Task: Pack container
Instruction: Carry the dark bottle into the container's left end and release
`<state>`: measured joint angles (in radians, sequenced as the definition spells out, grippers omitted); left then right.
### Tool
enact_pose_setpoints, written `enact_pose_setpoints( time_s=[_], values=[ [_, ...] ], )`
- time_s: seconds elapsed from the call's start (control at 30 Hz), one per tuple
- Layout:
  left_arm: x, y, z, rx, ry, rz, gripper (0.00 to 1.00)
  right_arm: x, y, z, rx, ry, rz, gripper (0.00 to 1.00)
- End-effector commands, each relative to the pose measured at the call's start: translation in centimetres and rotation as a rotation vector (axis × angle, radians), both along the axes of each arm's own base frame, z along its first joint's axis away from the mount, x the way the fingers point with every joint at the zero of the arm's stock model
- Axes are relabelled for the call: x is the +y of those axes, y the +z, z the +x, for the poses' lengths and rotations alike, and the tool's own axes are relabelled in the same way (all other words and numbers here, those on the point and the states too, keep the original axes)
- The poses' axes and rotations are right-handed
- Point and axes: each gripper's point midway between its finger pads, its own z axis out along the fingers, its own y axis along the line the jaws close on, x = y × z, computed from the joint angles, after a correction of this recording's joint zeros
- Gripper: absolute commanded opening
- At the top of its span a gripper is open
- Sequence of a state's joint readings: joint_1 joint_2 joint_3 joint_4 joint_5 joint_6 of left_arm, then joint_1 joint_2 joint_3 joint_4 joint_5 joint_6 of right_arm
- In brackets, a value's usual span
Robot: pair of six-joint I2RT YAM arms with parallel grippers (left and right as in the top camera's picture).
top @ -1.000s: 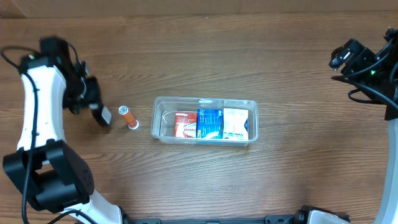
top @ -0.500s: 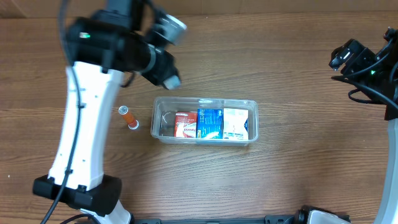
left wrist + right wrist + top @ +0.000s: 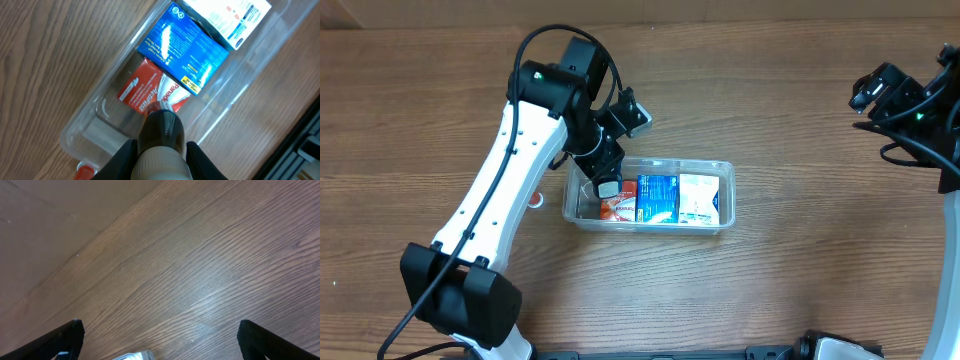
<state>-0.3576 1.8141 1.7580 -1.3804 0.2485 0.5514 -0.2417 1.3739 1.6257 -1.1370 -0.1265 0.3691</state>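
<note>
I should lower the dark bottle before my left gripper opens: its end hangs over the red box's edge above the container (image 3: pixel 728 168), so it would drop now.
The clear plastic container (image 3: pixel 728 168) sits mid-table and holds a red box (image 3: pixel 616 208), a blue box (image 3: pixel 657 198) and a white box (image 3: pixel 698 198) side by side. My left gripper (image 3: pixel 603 181) hangs over the container's left end, shut on a dark bottle with a ribbed cream cap (image 3: pixel 607 188). In the left wrist view the bottle (image 3: pixel 161 131) sits between my left gripper's (image 3: pixel 161 151) black fingers (image 3: pixel 124 152), pointing down at the red box (image 3: pixel 150 92) and the container's (image 3: pixel 75 141) bare left end. My right gripper (image 3: pixel 160 340) is open and empty at the far right (image 3: pixel 880 90).
A small orange bottle (image 3: pixel 536 201) stands on the table just left of the container, mostly hidden under my left arm; its orange side shows in the left wrist view (image 3: pixel 81 172). The blue box (image 3: pixel 182 47) fills the container's middle.
My left arm has swung from the table's far left, past the back, to over the container's left end, carrying the bottle. The right arm has not moved.
</note>
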Motion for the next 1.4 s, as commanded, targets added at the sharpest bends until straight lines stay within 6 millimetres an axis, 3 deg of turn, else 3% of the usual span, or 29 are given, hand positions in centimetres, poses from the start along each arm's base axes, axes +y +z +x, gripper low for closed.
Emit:
enact_pose_setpoints(
  time_s=[0.0, 0.23, 0.63, 0.87, 0.93, 1.0, 1.23, 1.37],
  values=[
    [1.4, -2.1, -0.1, 0.014, 0.003, 0.05, 0.08, -0.1, 0.4, 0.0, -0.013, 0.001, -0.004, 1.0],
    [3.4, -6.2, 1.8, -0.022, 0.108, 0.085, 0.06, -0.1, 0.4, 0.0, -0.013, 0.001, -0.004, 1.0],
    [4.2, -8.6, 2.0, -0.028, 0.137, 0.084, 0.1, -0.1, 0.4, 0.0, -0.013, 0.001, -0.004, 1.0],
    [4.0, -8.5, 2.9, -0.058, 0.155, 0.071, 0.17, -0.1, 0.4, 0.0, -0.013, 0.001, -0.004, 1.0],
    [3.9, -8.4, 3.1, -0.063, 0.17, 0.066, 0.28, -0.1, 0.4, 0.0, -0.013, 0.001, -0.004, 1.0],
    [3.9, -8.4, 3.3, -0.067, 0.184, 0.062, 0.49, -0.1, 0.4, 0.0, -0.013, 0.001, -0.004, 1.0],
    [3.7, -7.9, 3.7, -0.065, 0.27, 0.04, 0.49, -0.1, 0.4, 0.0, -0.013, 0.001, -0.004, 1.0],
    [2.3, -3.3, 4.1, -0.074, 0.356, -0.068, 0.48, -0.1, 0.4, 0.0, -0.013, 0.001, -0.004, 1.0]
  ],
)
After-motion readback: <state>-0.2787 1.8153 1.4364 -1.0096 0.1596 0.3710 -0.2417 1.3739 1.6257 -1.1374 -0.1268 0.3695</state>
